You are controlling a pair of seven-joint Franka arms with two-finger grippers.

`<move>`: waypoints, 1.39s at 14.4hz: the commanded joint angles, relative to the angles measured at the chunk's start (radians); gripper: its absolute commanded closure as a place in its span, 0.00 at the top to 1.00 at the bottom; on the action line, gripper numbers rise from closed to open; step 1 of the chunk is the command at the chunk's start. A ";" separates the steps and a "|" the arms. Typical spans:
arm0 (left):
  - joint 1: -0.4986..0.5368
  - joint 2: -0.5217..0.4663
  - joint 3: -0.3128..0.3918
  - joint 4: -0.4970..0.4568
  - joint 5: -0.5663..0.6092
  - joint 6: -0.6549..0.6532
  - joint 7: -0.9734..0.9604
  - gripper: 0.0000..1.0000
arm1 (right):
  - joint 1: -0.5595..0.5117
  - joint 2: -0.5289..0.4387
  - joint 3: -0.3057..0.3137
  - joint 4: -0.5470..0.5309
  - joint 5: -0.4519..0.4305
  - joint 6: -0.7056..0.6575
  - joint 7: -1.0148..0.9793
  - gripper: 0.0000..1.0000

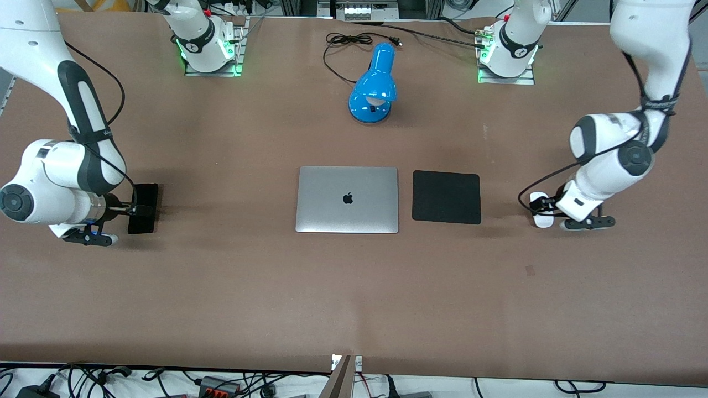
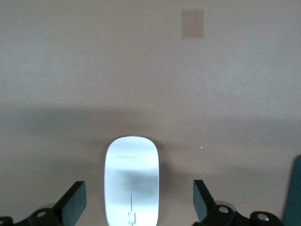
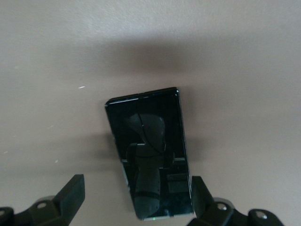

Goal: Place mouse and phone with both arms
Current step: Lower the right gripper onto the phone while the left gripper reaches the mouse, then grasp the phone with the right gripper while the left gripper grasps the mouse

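My left gripper moves down next, before closing on the mouse, since its fingertips hover above the white mouse [image 1: 543, 220] [image 2: 131, 181].
The white oval mouse [image 1: 543, 220] lies on the brown table at the left arm's end. My left gripper [image 1: 545, 208] is low over it. In the left wrist view the mouse [image 2: 131, 181] lies between the two fingers [image 2: 73, 203], which are spread wide and clear of it on both sides. The black phone [image 1: 145, 193] lies flat at the right arm's end. My right gripper [image 1: 138, 210] is low over it. In the right wrist view the phone [image 3: 150, 160] lies slightly askew between the open fingers [image 3: 71, 194], with one finger close to its long edge.
A closed silver laptop [image 1: 347, 199] lies mid-table with a black square mouse pad [image 1: 446, 197] beside it toward the left arm's end. A blue desk lamp [image 1: 375, 83] with a black cable [image 1: 347, 41] stands farther from the front camera, between the arm bases.
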 commanded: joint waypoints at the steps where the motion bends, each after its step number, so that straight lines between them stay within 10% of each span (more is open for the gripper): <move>1: 0.002 0.003 -0.002 -0.002 0.016 0.021 0.012 1.00 | -0.015 -0.005 0.013 -0.055 -0.014 0.061 -0.019 1.00; 12: 0.033 0.077 0.007 0.004 0.016 0.046 0.115 1.00 | -0.031 0.012 0.013 -0.121 -0.050 0.181 -0.130 1.00; 17: 0.032 0.073 0.006 0.001 0.016 0.041 0.100 0.43 | -0.033 0.023 0.013 -0.116 -0.059 0.183 -0.145 1.00; 20: 0.029 0.044 -0.001 0.012 0.016 0.026 0.105 0.32 | -0.038 0.029 0.015 -0.116 -0.057 0.183 -0.142 1.00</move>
